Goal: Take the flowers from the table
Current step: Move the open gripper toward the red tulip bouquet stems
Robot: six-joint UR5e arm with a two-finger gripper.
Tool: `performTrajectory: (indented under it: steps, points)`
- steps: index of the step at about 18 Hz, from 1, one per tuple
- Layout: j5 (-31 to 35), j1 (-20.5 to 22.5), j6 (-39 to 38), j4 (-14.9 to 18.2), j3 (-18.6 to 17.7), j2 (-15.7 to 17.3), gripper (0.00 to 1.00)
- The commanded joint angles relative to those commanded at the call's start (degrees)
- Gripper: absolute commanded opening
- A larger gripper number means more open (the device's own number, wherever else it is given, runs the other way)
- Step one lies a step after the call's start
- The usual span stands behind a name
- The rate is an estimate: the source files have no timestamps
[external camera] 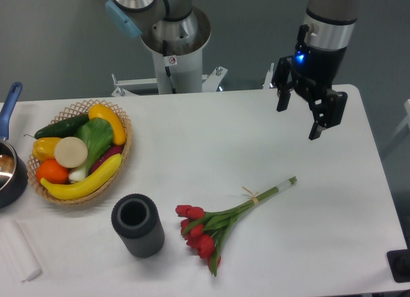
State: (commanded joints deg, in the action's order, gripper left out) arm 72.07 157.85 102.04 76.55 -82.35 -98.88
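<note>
The robot's gripper should next pick up the flowers by grabbing their tied green stems, since the soft red petals lie open at one end of the flowers.
The flowers (221,224), a small bunch of red tulips with green leaves and long green stems tied by a pale band, lie flat on the white table (192,150) near its front edge. The red heads point to the lower left and the stem ends to the upper right. My gripper (298,123) hangs open above the back right of the table, well up and to the right of the stem ends. Nothing is between its black fingers.
A wicker basket (122,156) of fruit and vegetables stands at the left. A dark cylindrical cup (137,224) stands just left of the tulip heads. A pot with a blue handle (9,162) sits at the left edge, a white object (19,249) in front of it.
</note>
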Motion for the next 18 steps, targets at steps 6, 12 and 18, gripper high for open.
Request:
performTrajectory:
  steps: [6, 12, 18]
  points:
    - [-2.2, 0.0, -2.72, 0.0, -0.44, 0.0, 1.0]
    - [-2.11, -2.28, -14.58, -1.93, -0.7, -0.17, 1.0]
    - [-1.58, -4.04, -23.37, -2.11, -1.14, -0.7, 1.0]
